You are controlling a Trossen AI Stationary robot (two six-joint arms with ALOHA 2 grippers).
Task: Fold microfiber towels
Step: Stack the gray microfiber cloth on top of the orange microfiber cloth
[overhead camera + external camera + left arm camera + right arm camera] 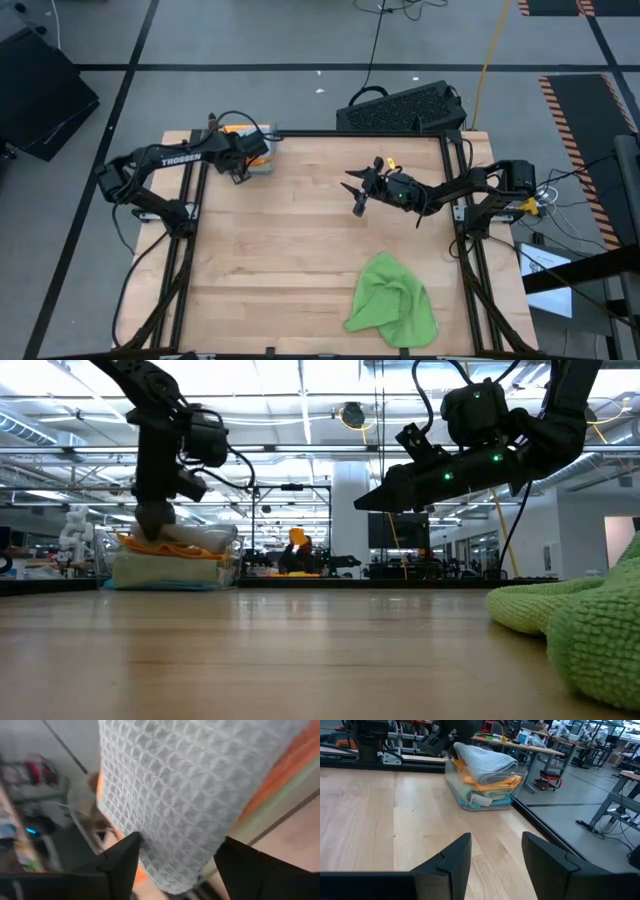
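The left gripper should next pinch the hemmed edge of the crumpled green towel (391, 305) to fold the towel.
A clear bin (485, 802) at the table's far left corner holds a stack of folded microfiber towels: a light grey one (485, 760) on top, an orange one (495, 782) under it, and paler ones below. My left gripper (180, 845) slants down onto the stack (255, 150), open, with the grey towel's (190, 795) end between its fingers. A bright green towel (392, 305) lies crumpled on the table at the near right. My right gripper (355, 195) hangs level above the table's middle, open and holding nothing. My left gripper's open fingers (125, 860) stand on either side of the grey towel's end (170, 865), coming from above at a slant. I cannot tell whether they touch the cloth. The towel lies folded on top of the stack.
A black perforated box (400, 108) sits just beyond the table's far edge. Black frame rails (185, 250) run along the left and right sides. Bare wood (280, 250) lies between the bin and the green towel.
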